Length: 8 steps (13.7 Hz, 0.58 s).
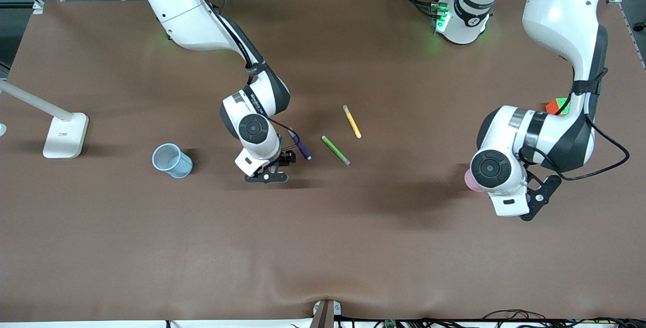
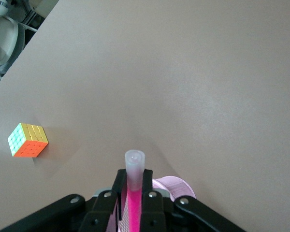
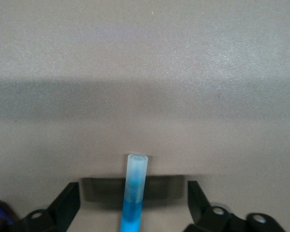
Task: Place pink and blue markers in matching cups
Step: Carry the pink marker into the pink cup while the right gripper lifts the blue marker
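Note:
I will next grab the blue marker with my right gripper by its body (image 3: 132,210) beside the pale cap, to place it in the light blue cup.
My left gripper (image 2: 134,191) is shut on the pink marker (image 2: 134,203) and holds it upright, greyish cap (image 2: 135,166) up, over the pale pink cup (image 2: 179,187). In the front view the left wrist hides most of that cup (image 1: 471,180), and the left gripper (image 1: 531,211) hangs beside it. My right gripper (image 3: 134,205) is open, low over the table, with the blue marker (image 3: 134,193) lying between its spread fingers (image 3: 67,200). In the front view the right gripper (image 1: 275,170) hides the blue marker. The light blue cup (image 1: 172,160) stands upright toward the right arm's end.
A purple marker (image 1: 301,146) lies right beside the right gripper. A green marker (image 1: 335,150) and a yellow marker (image 1: 352,121) lie mid-table. A colour cube (image 1: 557,106) sits by the left arm and also shows in the left wrist view (image 2: 28,140). A white lamp base (image 1: 65,135) stands near the blue cup.

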Each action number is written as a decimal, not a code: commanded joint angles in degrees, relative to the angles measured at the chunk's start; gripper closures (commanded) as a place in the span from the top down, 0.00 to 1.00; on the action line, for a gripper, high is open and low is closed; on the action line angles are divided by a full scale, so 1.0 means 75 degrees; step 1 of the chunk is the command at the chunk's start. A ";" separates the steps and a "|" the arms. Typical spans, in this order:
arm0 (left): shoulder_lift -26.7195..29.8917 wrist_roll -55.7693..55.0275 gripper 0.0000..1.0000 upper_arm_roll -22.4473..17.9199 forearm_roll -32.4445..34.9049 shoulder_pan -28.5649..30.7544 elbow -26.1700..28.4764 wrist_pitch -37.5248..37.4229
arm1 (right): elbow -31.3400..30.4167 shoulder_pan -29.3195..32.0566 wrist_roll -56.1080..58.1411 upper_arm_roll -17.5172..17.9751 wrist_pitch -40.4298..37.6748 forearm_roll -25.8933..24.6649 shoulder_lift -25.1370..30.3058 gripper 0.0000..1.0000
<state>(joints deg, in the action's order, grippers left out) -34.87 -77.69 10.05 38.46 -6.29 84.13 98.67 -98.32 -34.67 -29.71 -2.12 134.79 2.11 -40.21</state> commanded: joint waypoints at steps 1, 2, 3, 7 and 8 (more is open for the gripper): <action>-0.0120 -0.0364 0.00 0.0008 0.0204 -0.0016 -0.0131 -0.0019 | 0.0032 -0.0030 -0.0082 -0.0023 0.0052 0.0023 -0.0029 0.57; -0.0132 -0.0376 0.00 0.0008 0.0204 -0.0016 -0.0131 -0.0019 | 0.0020 -0.0018 -0.0070 -0.0023 0.0052 0.0023 -0.0029 0.30; -0.0132 -0.0376 0.00 0.0008 0.0192 -0.0016 -0.0119 -0.0019 | 0.0020 -0.0018 -0.0036 -0.0023 0.0052 0.0023 -0.0029 0.05; -0.0179 -0.0399 0.00 -0.0003 0.0145 -0.0005 -0.0119 -0.0019 | 0.0020 0.0041 0.0000 -0.0023 0.0064 0.0011 -0.0017 0.00; -0.0202 -0.0539 0.00 0.0008 0.0134 -0.0016 -0.0119 -0.0019 | 0.0020 0.0052 0.0012 -0.0023 0.0064 0.0000 -0.0006 0.00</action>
<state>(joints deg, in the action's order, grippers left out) -35.67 -79.79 10.04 38.47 -6.18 84.13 98.67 -97.86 -34.67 -29.70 -2.06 135.11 2.14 -40.16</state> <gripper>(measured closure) 0.837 0.806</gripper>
